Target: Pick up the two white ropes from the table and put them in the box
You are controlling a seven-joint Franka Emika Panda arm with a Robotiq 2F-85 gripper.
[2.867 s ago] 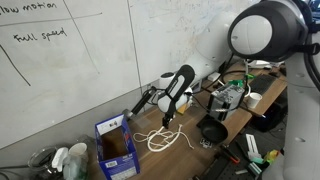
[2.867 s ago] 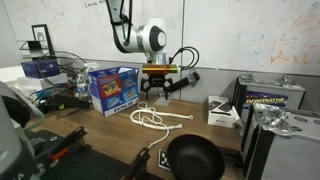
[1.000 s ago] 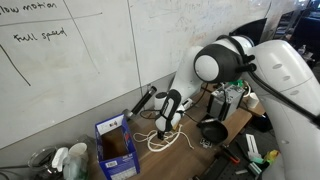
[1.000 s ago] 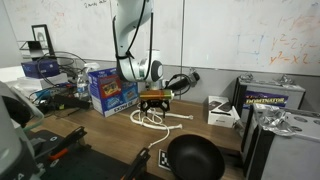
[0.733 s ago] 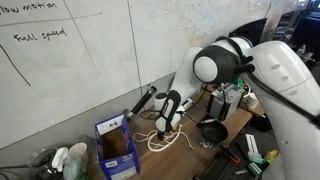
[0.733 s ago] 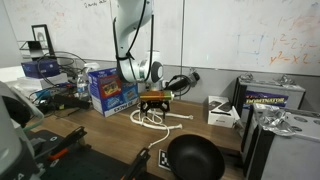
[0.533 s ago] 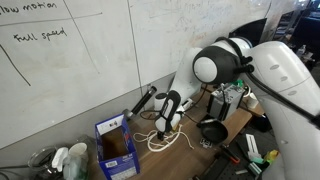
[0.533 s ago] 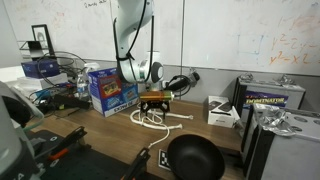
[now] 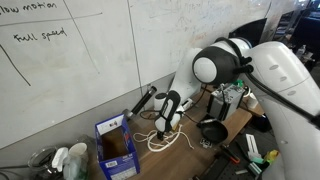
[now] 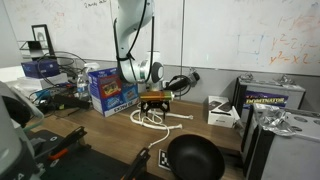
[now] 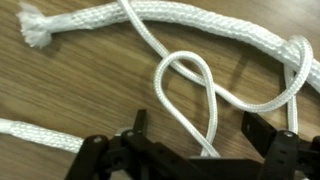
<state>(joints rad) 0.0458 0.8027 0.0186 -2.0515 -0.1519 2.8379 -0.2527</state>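
The crossing parts of the thin white rope loop lie between my fingers and closing now would catch the loop, so it is time to close on it.
The white ropes (image 9: 163,139) lie in loose loops on the brown table (image 9: 185,155), also seen in an exterior view (image 10: 152,120). My gripper (image 9: 165,126) hangs low right over them (image 10: 152,108). In the wrist view the jaws (image 11: 198,130) are open, one finger on each side of a thin white rope loop (image 11: 190,92); a thicker white rope (image 11: 165,18) with a frayed end runs across the top. The blue box (image 9: 115,147) stands open-topped beside the ropes and shows in both exterior views (image 10: 112,88).
A black pan (image 10: 194,158) sits near the table's front edge. Grey electronics boxes (image 10: 270,96) and a small white carton (image 10: 222,110) stand to one side. Tools and cables (image 9: 235,155) crowd the table end. A whiteboard wall (image 9: 80,50) is behind.
My gripper dropped from above the ropes down onto them between the oldest frames and one second ago. Since then nothing has visibly moved.
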